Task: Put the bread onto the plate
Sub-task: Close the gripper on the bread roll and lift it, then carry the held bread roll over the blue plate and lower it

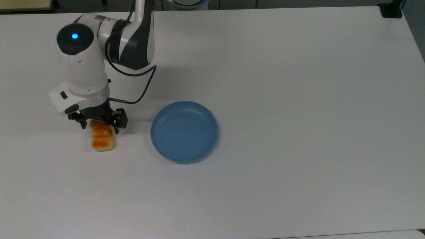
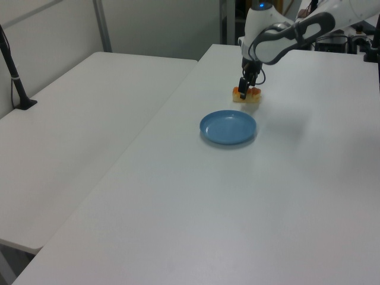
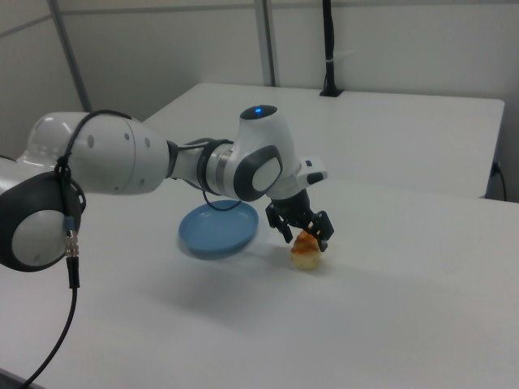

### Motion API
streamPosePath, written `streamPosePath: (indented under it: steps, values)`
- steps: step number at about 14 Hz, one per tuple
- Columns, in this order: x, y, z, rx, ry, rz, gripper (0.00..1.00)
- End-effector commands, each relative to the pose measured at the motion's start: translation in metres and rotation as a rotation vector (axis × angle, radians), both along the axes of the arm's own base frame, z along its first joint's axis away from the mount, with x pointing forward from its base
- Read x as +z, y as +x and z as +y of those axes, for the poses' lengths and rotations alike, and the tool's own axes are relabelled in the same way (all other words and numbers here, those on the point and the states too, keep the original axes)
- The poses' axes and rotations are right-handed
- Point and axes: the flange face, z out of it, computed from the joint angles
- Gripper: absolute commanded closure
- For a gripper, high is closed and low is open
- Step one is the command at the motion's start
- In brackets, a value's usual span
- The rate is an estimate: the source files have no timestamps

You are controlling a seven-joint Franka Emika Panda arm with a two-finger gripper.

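Note:
I need to set the bread onto the blue plate (image 2: 228, 127), so my gripper will next grab the bread (image 2: 237, 97) around its middle.
The bread (image 1: 102, 142), a small loaf with an orange braided top, lies on the white table at the top view's left; I also see the bread (image 2: 252, 95) in the left view and the bread (image 3: 306, 252) in the right view. My gripper (image 1: 99, 126) (image 3: 306, 236) is open and straddles the loaf's far end, one finger on each side, with a gap to the bread on both sides. The round blue plate (image 1: 184, 131) (image 2: 228, 127) (image 3: 217, 229) sits bare just to the top view's right of the loaf.
The white arm (image 1: 99, 53) reaches in from the top view's upper left, with a black cable (image 1: 142, 86) looping beside it. A second white table (image 2: 77, 113) adjoins on the left view's left, carrying a black post (image 2: 15, 71).

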Motion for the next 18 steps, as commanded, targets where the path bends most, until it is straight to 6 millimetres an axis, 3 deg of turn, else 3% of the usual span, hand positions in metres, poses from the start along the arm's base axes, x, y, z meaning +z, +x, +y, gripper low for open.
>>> streamPosePath:
  steps: [1,2,4,6,8,10,12,13,16,18]
  values:
    - [-0.01,0.007,-0.001,0.003,-0.011,-0.029,0.0]
    - [-0.01,0.006,-0.005,0.0,-0.013,-0.033,0.12]
    - [-0.01,0.006,-0.005,-0.006,-0.008,-0.038,0.52]
    - [-0.008,0.008,0.0,-0.003,-0.002,-0.043,0.73]
    - [0.004,0.009,0.004,0.003,-0.001,-0.057,0.73]
    - [0.029,0.008,0.015,0.015,-0.001,-0.076,0.72]
    - [0.054,0.008,0.064,0.049,0.01,-0.051,0.69]
    - [0.054,0.008,0.083,0.058,0.015,-0.047,0.69]
    - [0.049,0.001,0.166,0.094,0.029,-0.033,0.69]
    - [0.042,0.001,0.198,0.091,0.032,-0.031,0.69]
